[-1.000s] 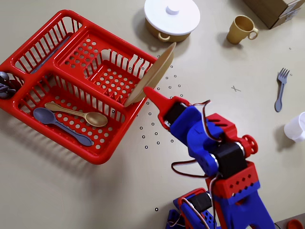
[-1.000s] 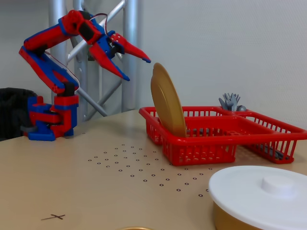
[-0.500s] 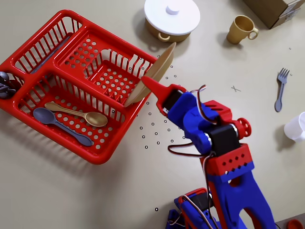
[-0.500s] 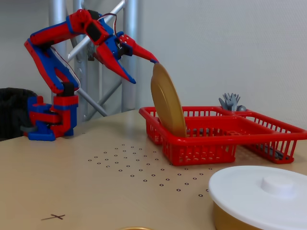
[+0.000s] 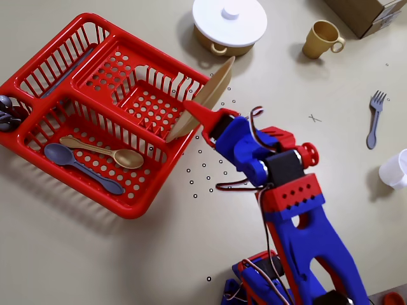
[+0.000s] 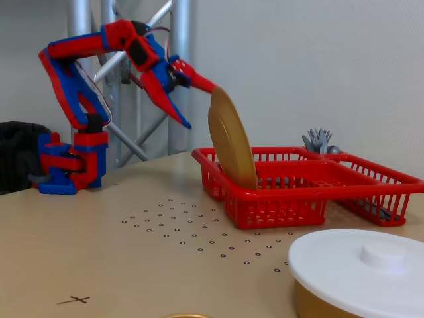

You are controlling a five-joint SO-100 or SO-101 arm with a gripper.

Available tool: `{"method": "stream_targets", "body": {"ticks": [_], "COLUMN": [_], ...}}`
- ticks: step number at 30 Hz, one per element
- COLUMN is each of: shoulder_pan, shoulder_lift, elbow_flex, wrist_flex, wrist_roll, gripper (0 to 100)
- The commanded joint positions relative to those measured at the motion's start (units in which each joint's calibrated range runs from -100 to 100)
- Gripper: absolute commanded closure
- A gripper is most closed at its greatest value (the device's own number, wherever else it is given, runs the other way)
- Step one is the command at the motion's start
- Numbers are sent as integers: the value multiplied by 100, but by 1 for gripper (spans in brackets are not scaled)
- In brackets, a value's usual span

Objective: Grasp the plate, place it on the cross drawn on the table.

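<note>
The robot's gripper needs to pick up the pale yellow-tan plate by its rim [image 5: 222, 69] next, to set the plate on the cross [image 5: 314, 118] drawn on the tabletop.
The pale yellow-tan plate [image 5: 210, 95] [image 6: 232, 142] stands on edge in the near corner of a red dish basket [image 5: 135, 208] [image 6: 278, 204], leaning against the basket wall. My gripper [image 5: 196, 116] [image 6: 201, 106] is open at the plate's top rim. In the fixed view its upper red finger [image 6: 199, 78] reaches the rim's top, and the lower finger [image 6: 173, 106] hangs on the arm's side of the plate. I cannot tell whether either finger touches it. The cross [image 5: 314, 118] [image 6: 73, 300] is a small grey mark on the beige table [image 5: 76, 260], right of the arm in the overhead view.
A white-lidded pot [image 5: 229, 20] [image 6: 361, 268], yellow mug [image 5: 321, 39] and cardboard box [image 5: 367, 13] stand at the back. A grey fork [image 5: 375, 119] and white cup [image 5: 395, 170] lie past the cross. Two spoons [image 5: 102, 152] rest in the basket.
The arm has stretched toward the basket, bringing the open gripper from short of the plate to its top rim. The plate has not moved.
</note>
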Motion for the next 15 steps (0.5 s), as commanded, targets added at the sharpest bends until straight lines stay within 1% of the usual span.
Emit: {"method": "stream_targets", "body": {"ticks": [1,13,15], "shoulder_pan": [-140,-320,-327], "shoulder_lift": [136,1049,1193], "elbow_flex": [-681,-1388,-1560], "wrist_flex": [-114,-340,-340], "wrist_roll": [-54,-127,-93], "gripper": [63,64,66]}}
